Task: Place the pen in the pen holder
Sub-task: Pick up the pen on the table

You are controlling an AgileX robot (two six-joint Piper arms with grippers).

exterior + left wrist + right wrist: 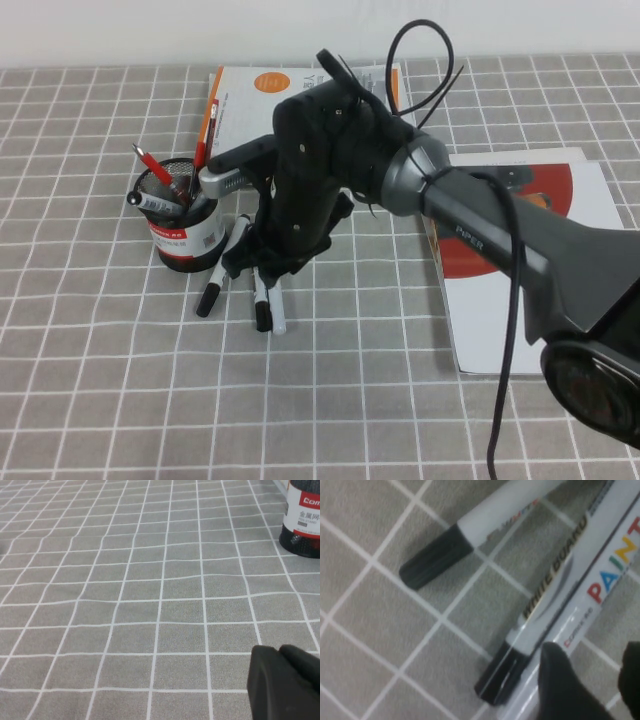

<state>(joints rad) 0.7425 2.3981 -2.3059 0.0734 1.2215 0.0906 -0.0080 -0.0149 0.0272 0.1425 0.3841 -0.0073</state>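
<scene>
Bare cloth is showing between my right gripper's fingers, and one finger is above the white pen's body (277,312) (570,630). My right gripper would miss if it closed now, so it should lower about 4 cm first, then close on the pen.
The pen (612,572), slim and white with coloured PAINT lettering, lies flat on the grey checked cloth, just to the right of the pen holder (186,238). In the high view the pen (279,316) pokes out below my right gripper (263,272). That gripper (597,685) hovers low over it and is open. One of its fingers (560,687) crosses the pen's barrel, and bare cloth shows in the gap. The black mesh pen holder (303,525) stands upright with a red-and-white label. My left gripper (280,655) rests over empty cloth, shut, and is outside the high view.
A whiteboard marker (547,610) with a black cap lies against the pen. Another black-capped pen (222,268) lies beside the holder. Red pens and a marker stand in the holder. A white booklet (250,85) lies at the back, and another with a red panel (520,260) lies at right.
</scene>
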